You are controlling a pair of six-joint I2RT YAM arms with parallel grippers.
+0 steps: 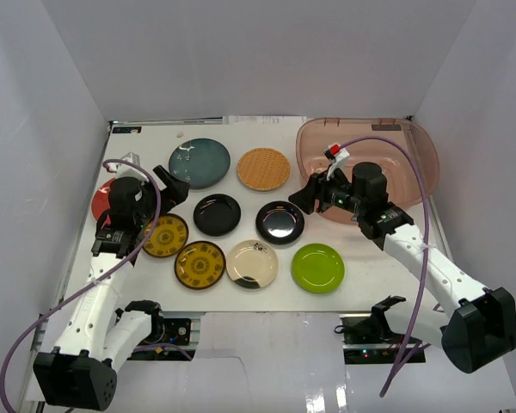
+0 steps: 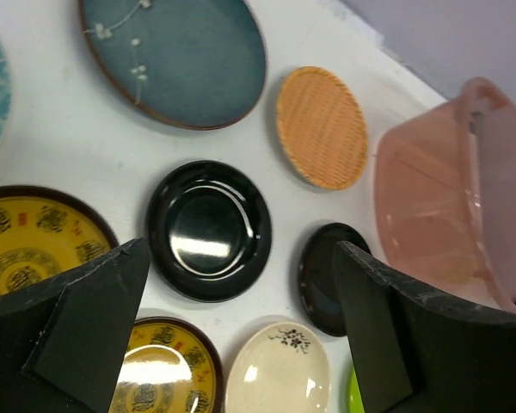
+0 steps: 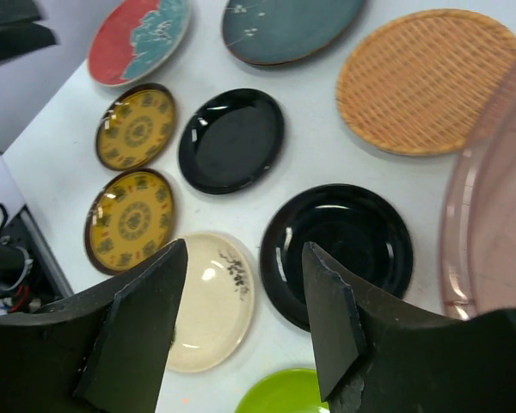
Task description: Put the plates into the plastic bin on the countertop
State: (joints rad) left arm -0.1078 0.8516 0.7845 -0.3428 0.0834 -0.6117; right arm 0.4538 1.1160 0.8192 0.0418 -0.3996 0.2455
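Observation:
The side of the plate's rim that faces the bin should stay free to hand over. My left gripper should next grab the red floral plate by its near rim.
Several plates lie on the white countertop [image 1: 361, 249]: teal [image 1: 199, 163], woven tan [image 1: 263, 169], red floral [image 1: 101, 203] partly under my left arm, two glossy black [image 1: 217, 214] [image 1: 280, 222], two yellow-brown [image 1: 166, 236] [image 1: 199, 264], cream [image 1: 252, 263], lime green [image 1: 317, 268]. The pinkish plastic bin [image 1: 417, 159] stands at the back right; no plate shows inside it. My left gripper [image 1: 174, 189] [image 2: 241, 249] is open and empty above the left black plate [image 2: 208, 229]. My right gripper [image 1: 310, 196] [image 3: 244, 249] is open and empty above the right black plate [image 3: 340, 249], at the bin's left rim [image 3: 490, 215].
White walls close in the left, back and right sides. A purple cable [image 1: 413, 163] arches from my right arm over the bin. Another purple cable [image 1: 146, 185] loops over my left wrist. Black mounts [image 1: 374, 325] sit at the near edge.

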